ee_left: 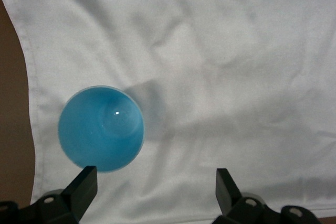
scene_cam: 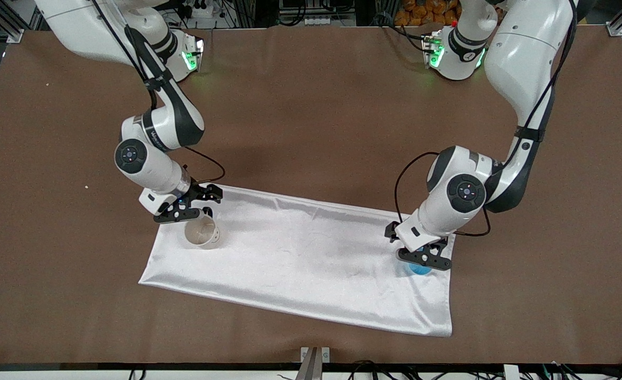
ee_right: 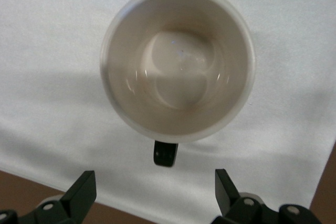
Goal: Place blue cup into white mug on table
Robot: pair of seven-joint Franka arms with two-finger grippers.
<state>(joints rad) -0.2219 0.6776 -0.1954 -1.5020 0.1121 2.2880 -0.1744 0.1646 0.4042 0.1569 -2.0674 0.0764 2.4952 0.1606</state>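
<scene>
My right gripper needs to go to the white mug and grab its black handle (ee_right: pixel 165 153), so the white mug's opening (ee_right: pixel 177 62) stays free to take the blue cup.
The blue cup (scene_cam: pixel 420 268) stands upright on the white cloth near the left arm's end, mostly hidden under the left gripper (scene_cam: pixel 425 258). In the left wrist view the cup (ee_left: pixel 101 128) lies just off one open fingertip (ee_left: pixel 84 184), not between the fingers; the left gripper (ee_left: pixel 156 188) is open and empty. The white mug (scene_cam: pixel 201 234) stands upright on the cloth near the right arm's end. The right gripper (scene_cam: pixel 180 214) hovers open beside it. In the right wrist view the mug (ee_right: pixel 177 61) shows its beige inside and black handle (ee_right: pixel 165 153), apart from the open gripper (ee_right: pixel 156 189).
A large white cloth (scene_cam: pixel 311 258) lies across the brown table (scene_cam: pixel 311 105), nearer the front camera. Both arms reach down to its two ends. Bare brown tabletop surrounds the cloth on all sides.
</scene>
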